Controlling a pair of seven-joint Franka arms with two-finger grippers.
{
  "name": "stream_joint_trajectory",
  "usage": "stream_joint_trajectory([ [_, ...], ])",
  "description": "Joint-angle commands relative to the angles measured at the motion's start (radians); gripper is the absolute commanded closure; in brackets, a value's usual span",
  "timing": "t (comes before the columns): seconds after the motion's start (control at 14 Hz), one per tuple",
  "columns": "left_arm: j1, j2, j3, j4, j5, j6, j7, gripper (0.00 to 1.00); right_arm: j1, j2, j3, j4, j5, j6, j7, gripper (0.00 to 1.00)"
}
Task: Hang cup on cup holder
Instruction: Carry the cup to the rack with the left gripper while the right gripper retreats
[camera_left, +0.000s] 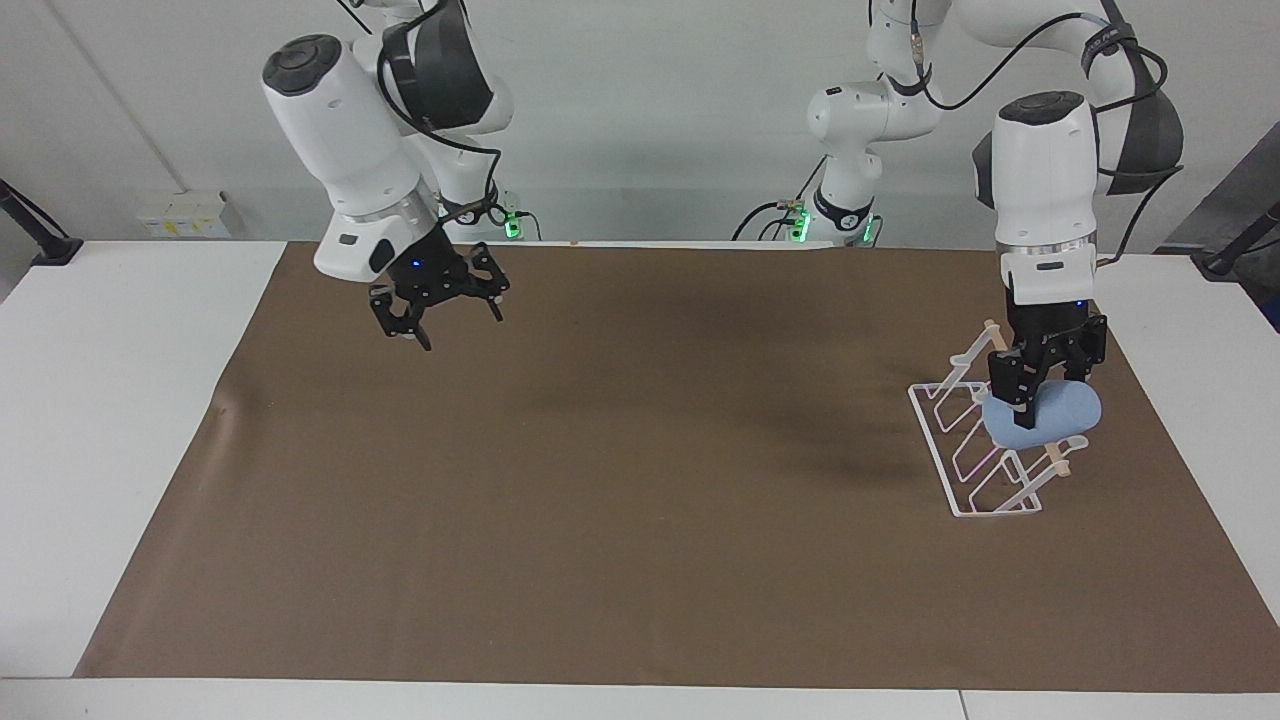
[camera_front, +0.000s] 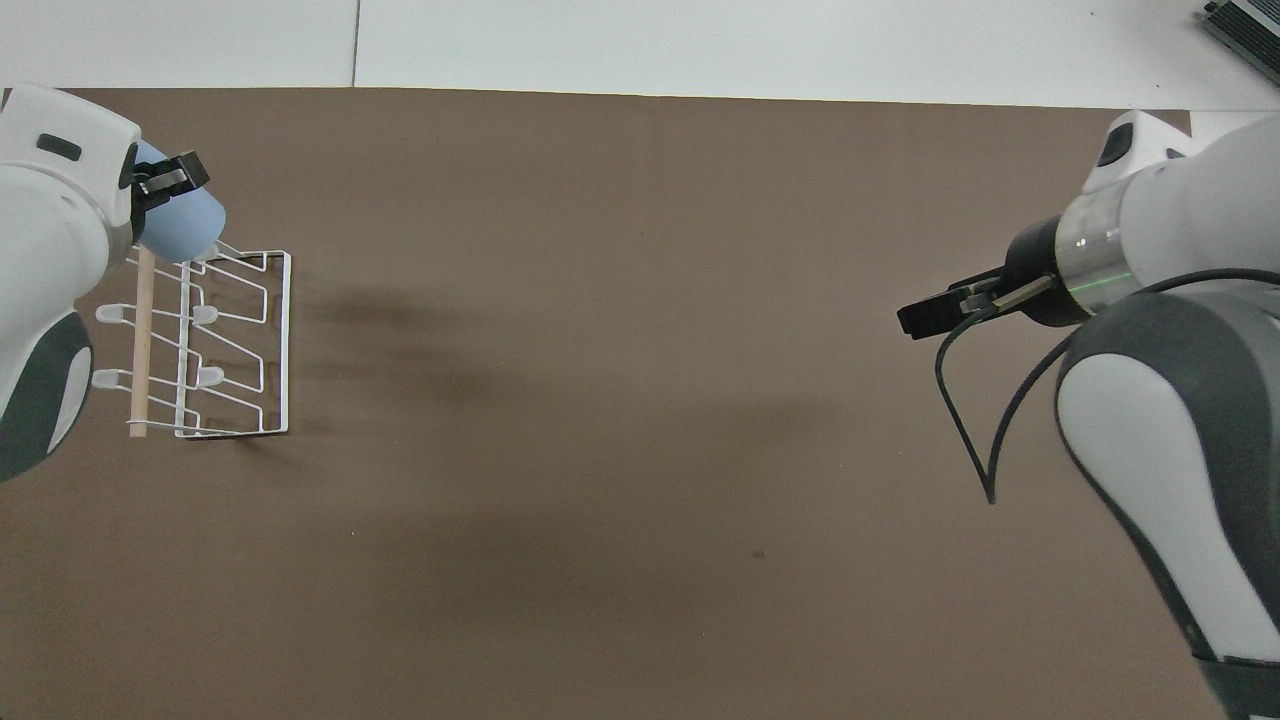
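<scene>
The light-blue cup (camera_left: 1052, 418) is still short of the white holder's nearest prong, so it is too early to release. My left gripper should lower the cup about 8 cm toward that prong first.
The light-blue cup (camera_left: 1052, 418) (camera_front: 188, 226) lies on its side in the air, with my left gripper (camera_left: 1040, 392) (camera_front: 166, 180) shut on it from above. It hangs low over the prongs and wooden rod of the white wire cup holder (camera_left: 996, 512) (camera_front: 287, 340), which stands on the mat at the left arm's end of the table. Whether the cup touches a prong I cannot tell. My right gripper (camera_left: 452, 326) (camera_front: 930, 315) hangs open and holds nothing, raised over the mat toward the right arm's end.
A brown mat (camera_left: 600, 500) (camera_front: 600, 400) covers most of the white table (camera_left: 100, 400). The right arm's black cable (camera_front: 960, 420) dangles below its wrist.
</scene>
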Motion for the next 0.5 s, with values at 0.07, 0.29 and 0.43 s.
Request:
stream_joint_trajectory([
  [0.07,0.021,0.010,-0.005,-0.032,0.059,0.043,-0.028,1.00,-0.001,0.051,-0.036,0.131,-0.073,-0.121,0.131,0.00],
  [0.29,0.021,0.009,-0.005,-0.069,0.076,0.071,-0.035,1.00,0.000,0.045,-0.115,0.154,-0.064,-0.198,0.142,0.00],
  [0.43,0.022,0.010,-0.005,-0.076,0.082,0.077,-0.037,1.00,0.000,0.030,-0.158,0.154,-0.055,-0.244,0.142,0.00],
])
